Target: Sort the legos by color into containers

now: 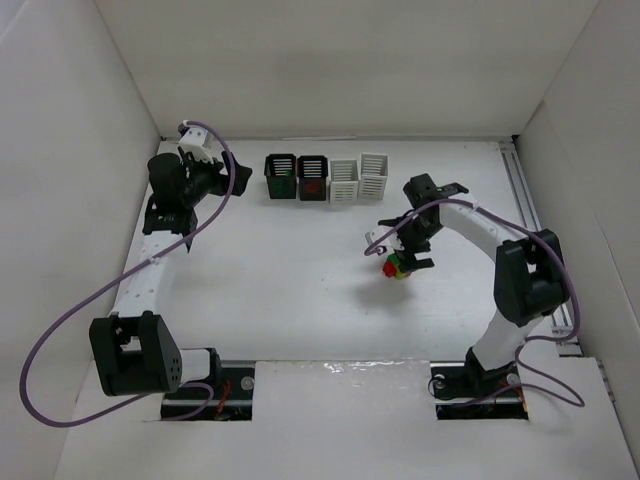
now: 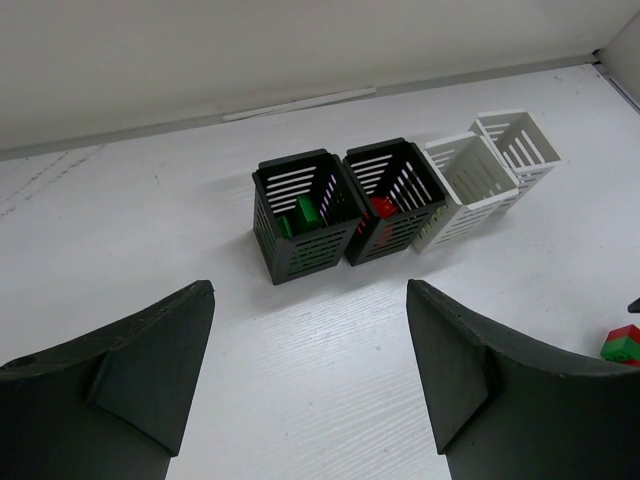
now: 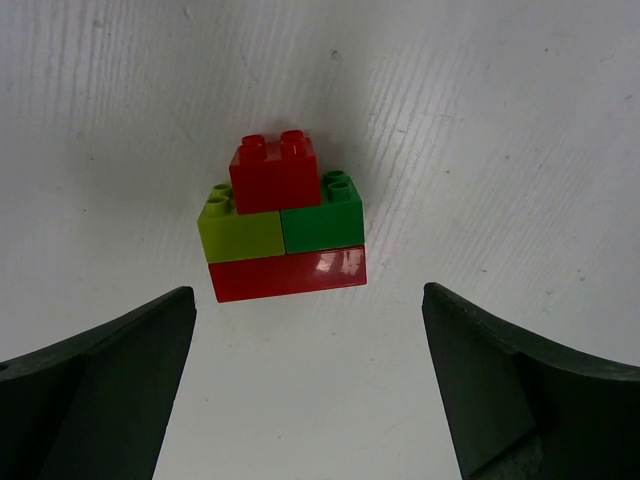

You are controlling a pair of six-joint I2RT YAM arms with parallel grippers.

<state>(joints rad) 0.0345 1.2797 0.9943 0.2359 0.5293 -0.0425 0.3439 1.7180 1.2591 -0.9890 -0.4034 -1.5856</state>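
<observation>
My right gripper grabs the stack by the ends of its long red brick next, which leaves the other bricks free to pull off.
A stacked lego block (image 3: 288,273) lies on the table: a long red brick, a yellow-green brick (image 3: 238,230) and a green brick (image 3: 322,220) side by side, and a small red brick (image 3: 275,170). My right gripper (image 3: 308,300) is open and empty, right over this stack (image 1: 393,267), its fingers wide to either side. Four baskets stand in a row at the back: a black one (image 2: 300,215) holding a green lego (image 2: 307,213), a black one (image 2: 395,200) holding a red lego (image 2: 383,207), and two white ones (image 2: 468,185) (image 2: 515,145). My left gripper (image 2: 310,300) is open and empty, left of the baskets.
White walls enclose the table on three sides. A metal rail (image 1: 530,215) runs along the right edge. A purple cable (image 1: 60,320) loops off the left arm. The stack also shows at the right edge of the left wrist view (image 2: 624,345).
</observation>
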